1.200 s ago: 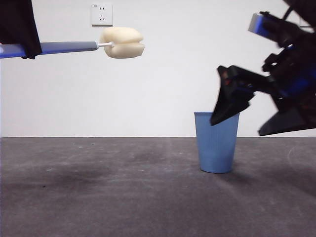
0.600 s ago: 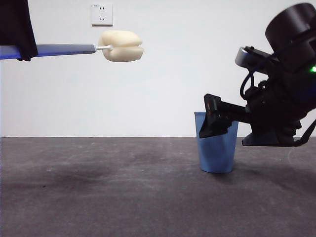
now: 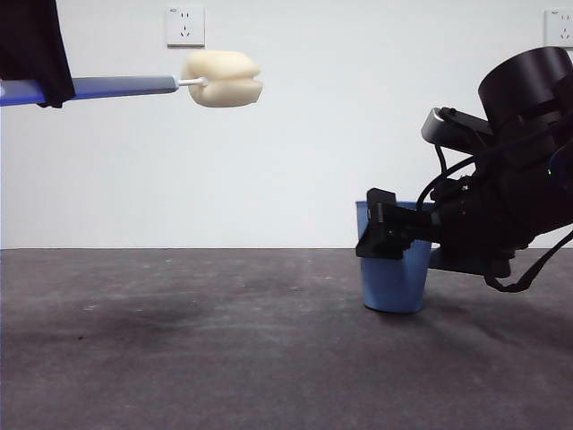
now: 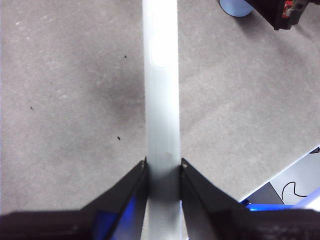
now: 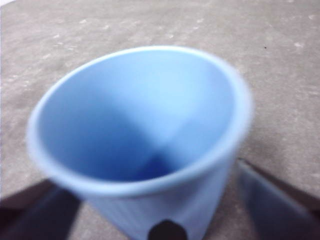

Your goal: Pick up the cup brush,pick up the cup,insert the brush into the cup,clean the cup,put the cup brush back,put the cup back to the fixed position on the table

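The cup's opening (image 5: pixel 140 115) should stay free for the brush, so I will next grab the cup by its ribbed side (image 5: pixel 165 212) with my right gripper.
The cup brush is held level, high above the table (image 3: pixel 179 340); its grey handle (image 3: pixel 116 87) runs to the cream sponge head (image 3: pixel 221 79). My left gripper (image 3: pixel 52 88) is shut on that handle (image 4: pixel 161 100), as the left wrist view (image 4: pixel 162 170) shows. The blue ribbed cup (image 3: pixel 392 279) stands upright on the table at the right. My right gripper (image 3: pixel 385 237) is level with its upper half, open, with one jaw on each side of the cup (image 5: pixel 135 125) and a small gap to its wall.
White wall sockets (image 3: pixel 184 25) sit on the back wall. The left wrist view catches the cup (image 4: pixel 235 6) and the right gripper (image 4: pixel 282 12) far off, plus the table's edge (image 4: pixel 280 170).
The right arm has come down and swung level, bringing its open jaws around the cup. The brush and left gripper have stayed in place.
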Robot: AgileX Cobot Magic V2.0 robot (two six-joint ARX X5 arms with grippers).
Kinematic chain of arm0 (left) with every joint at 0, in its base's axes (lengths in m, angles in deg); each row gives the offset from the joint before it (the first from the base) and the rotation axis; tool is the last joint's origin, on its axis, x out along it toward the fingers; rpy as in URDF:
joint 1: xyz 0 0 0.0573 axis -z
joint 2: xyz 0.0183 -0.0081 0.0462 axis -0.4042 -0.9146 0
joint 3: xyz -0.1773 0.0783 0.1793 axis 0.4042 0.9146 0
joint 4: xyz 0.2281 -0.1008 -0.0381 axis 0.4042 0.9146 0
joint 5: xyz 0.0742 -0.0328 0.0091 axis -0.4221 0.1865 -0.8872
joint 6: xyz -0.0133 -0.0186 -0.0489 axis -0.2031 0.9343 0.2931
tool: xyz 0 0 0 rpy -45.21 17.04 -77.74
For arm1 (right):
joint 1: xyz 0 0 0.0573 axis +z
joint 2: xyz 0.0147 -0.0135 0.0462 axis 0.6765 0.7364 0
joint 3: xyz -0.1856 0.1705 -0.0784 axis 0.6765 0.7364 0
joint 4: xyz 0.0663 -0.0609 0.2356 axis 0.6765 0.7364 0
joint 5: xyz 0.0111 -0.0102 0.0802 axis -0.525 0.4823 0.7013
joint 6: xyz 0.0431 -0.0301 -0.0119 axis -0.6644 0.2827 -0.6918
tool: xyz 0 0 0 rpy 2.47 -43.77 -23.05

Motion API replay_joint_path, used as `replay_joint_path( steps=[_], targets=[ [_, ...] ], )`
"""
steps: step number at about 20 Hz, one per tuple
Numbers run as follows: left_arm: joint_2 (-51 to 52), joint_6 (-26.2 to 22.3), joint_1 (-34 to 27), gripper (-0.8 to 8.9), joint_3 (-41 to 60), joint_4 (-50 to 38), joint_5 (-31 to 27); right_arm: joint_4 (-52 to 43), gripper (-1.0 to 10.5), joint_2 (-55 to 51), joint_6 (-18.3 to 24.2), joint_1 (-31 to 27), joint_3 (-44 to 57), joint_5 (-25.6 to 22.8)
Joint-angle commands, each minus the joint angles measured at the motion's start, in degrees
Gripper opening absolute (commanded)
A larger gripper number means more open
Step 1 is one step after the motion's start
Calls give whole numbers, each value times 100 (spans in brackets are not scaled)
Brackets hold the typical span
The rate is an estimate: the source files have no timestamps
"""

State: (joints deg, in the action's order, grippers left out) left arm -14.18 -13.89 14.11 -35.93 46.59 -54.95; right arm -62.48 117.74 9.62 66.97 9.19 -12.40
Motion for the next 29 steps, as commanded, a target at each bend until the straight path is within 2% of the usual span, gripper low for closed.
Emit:
replay_joint_path(
  steps=[1, 5, 8, 10, 13, 16, 20, 22, 25, 29],
  targets=[
    [13, -39, 22, -7, 26, -70, 4, -160, 276, 79, 31, -2, 31, 0],
    [13, -46, 22, -7, 26, -55, 4, -181, 14, 79, 136, -2, 31, 2],
    [13, -149, 20, -7, 26, -50, 4, -15, -16, -72, 160, 4, 31, 11],
    [13, -466, 20, -7, 26, -7, 2, 435, -16, -437, 267, 39, 31, 7],
    [-9, -1067, 20, -8, 26, 155, 7, 1705, -17, -1364, 1023, 144, 2, -39],
    [-76, -1705, 20, -8, 26, 280, 17, 3718, -17, -2210, 1869, 313, -332, -232],
    [-234, -2295, 22, -8, 26, 476, 46, 5838, -17, -2680, 2957, 737, -975, -1294],
    [-317, -2616, 22, -8, 26, 588, 55, 6721, -17, -2688, 3733, 1056, -1353, -1888],
    [-398, -2857, 35, -8, 26, 675, 350, 7261, -17, -2688, 4767, 1521, -1655, -2656],
    [-468, -2922, 175, -8, 26, 809, 476, 7281, -17, -2688, 5613, 1902, -1749, -3263]
  ],
)
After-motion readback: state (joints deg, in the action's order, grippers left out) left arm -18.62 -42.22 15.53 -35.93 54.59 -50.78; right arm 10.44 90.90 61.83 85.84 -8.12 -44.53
